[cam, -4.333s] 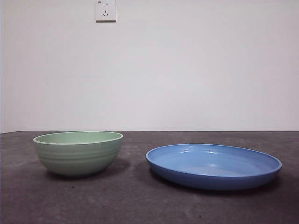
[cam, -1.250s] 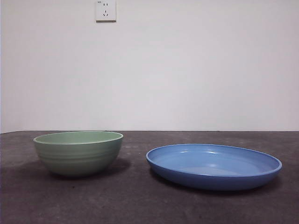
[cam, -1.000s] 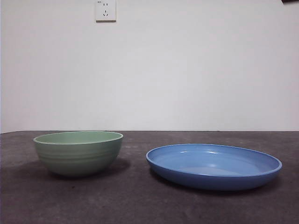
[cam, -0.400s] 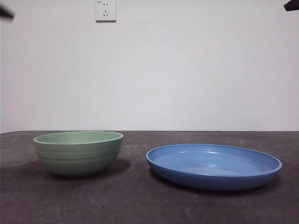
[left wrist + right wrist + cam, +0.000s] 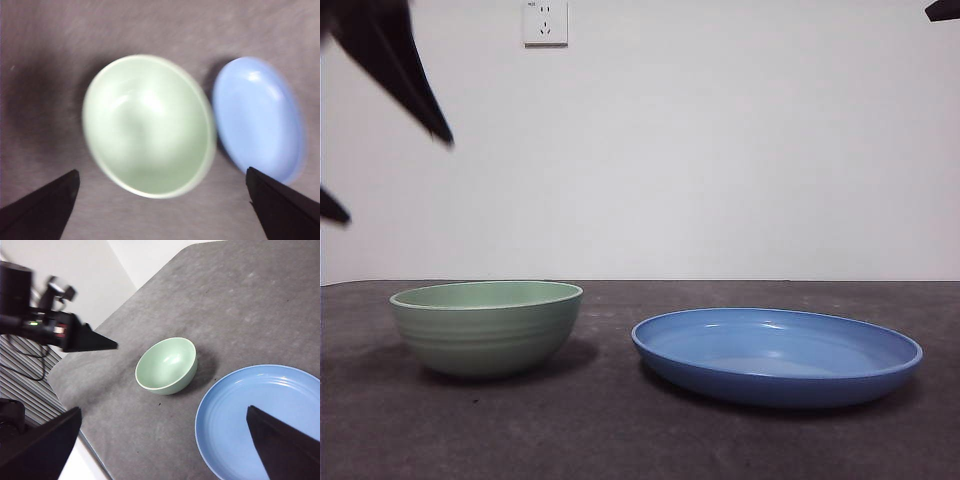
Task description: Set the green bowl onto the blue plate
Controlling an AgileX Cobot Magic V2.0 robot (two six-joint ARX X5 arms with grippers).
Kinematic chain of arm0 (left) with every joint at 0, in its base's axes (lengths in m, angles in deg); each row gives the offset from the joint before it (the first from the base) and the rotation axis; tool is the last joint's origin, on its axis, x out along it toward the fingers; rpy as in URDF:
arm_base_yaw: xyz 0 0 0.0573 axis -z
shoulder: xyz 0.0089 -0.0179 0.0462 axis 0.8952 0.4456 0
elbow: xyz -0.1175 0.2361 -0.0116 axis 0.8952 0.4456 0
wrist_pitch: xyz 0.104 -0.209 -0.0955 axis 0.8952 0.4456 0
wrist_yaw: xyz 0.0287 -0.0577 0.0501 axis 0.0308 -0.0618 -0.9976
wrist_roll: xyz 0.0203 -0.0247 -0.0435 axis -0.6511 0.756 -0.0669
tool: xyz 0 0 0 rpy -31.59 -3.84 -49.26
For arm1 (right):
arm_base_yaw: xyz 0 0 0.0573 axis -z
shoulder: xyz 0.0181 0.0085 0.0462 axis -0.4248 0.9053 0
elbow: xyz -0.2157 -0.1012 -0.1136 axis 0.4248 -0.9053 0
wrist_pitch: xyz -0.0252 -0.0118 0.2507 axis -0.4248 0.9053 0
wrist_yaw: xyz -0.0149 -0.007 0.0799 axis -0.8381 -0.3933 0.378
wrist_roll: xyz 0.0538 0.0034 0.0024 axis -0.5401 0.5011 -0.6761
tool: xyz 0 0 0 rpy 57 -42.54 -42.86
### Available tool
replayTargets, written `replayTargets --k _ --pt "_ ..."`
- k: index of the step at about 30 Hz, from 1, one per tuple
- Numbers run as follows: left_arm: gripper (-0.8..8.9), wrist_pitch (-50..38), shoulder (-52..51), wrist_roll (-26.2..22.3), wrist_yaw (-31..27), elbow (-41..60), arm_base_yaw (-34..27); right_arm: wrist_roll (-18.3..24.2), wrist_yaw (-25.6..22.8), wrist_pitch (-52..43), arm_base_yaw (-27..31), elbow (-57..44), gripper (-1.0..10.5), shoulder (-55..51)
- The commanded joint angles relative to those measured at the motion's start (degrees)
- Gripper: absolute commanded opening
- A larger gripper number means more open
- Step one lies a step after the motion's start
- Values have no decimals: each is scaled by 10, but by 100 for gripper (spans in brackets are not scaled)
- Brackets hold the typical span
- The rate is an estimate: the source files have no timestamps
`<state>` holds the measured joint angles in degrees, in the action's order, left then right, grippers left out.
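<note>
I next need to grab the green bowl by its thin rim [image 5: 408,294] with my left gripper, because the bowl's round body is wider than the gripper's open fingers.
The green bowl [image 5: 485,325] stands upright on the dark table, left of the blue plate [image 5: 777,355], with a small gap between them. My left gripper [image 5: 398,180] hangs open above the bowl's left side, well clear of its rim. From the left wrist the bowl [image 5: 150,125] shows empty between the spread jaws, the plate [image 5: 257,117] beside it. My right gripper [image 5: 164,409] is open and empty, high over the table, looking down on the bowl [image 5: 167,365], the plate [image 5: 260,420] and the left gripper [image 5: 75,335]. In the front view it is only a black tip [image 5: 942,10].
A white wall with a power socket [image 5: 545,22] stands behind the table. The table's edge [image 5: 75,405] runs close to the bowl's side, with dark equipment beyond it.
The left gripper has come down into the front view at the upper left, above the bowl. Bowl and plate have not moved. The right arm's tip has come into view at the top right corner.
</note>
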<state>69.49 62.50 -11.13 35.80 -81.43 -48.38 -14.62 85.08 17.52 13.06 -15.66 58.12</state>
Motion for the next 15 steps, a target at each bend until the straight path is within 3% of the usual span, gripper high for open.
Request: replayTargets --k 1,8,15 --pt "527 -10 72 -25 -20 -25 2 -7 2 -5 -3 10 605 2" --pt "512 -43 208 -41 -28 -69 2 -7 2 -5 -3 10 605 2" --pt "323 -47 281 -40 -28 -100 2 -7 2 -5 -3 10 605 2"
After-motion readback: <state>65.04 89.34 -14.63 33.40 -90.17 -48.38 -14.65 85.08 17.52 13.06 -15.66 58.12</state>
